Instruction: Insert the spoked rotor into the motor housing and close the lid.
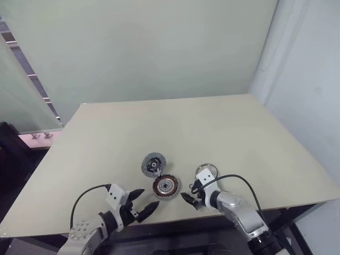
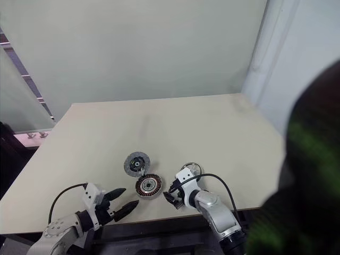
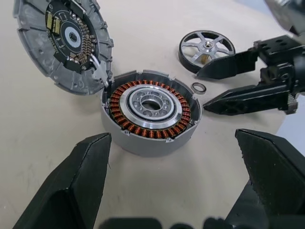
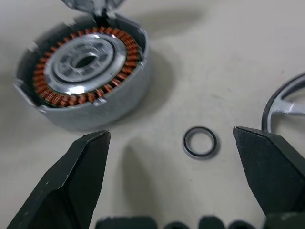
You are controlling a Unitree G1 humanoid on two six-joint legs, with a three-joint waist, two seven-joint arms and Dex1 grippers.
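Note:
I will next grab the spoked rotor by its dark rim [image 4: 270,105] with my right gripper. Then I will fit it into the motor housing [image 4: 83,71].
The motor housing [image 1: 165,186], a round puck with copper windings around a silvery centre, sits near the table's front edge with its top uncovered. The lid [image 1: 154,164], a light grey ribbed disc with a dark circuit board in its middle, lies just behind it, and the edges of the two meet [image 3: 62,40]. The spoked rotor [image 3: 207,45] lies flat to the right of the housing. My right gripper [image 1: 188,194] hovers open beside the rotor, with a tiny loose ring [image 4: 200,141] on the table between its fingers. My left gripper [image 1: 146,201] is open and empty, pointing at the housing [image 3: 150,107] from the front left.
The beige table [image 1: 223,133] stretches bare behind the parts. Its front edge runs just below both grippers. A pale wall stands at the back and a white wall to the right.

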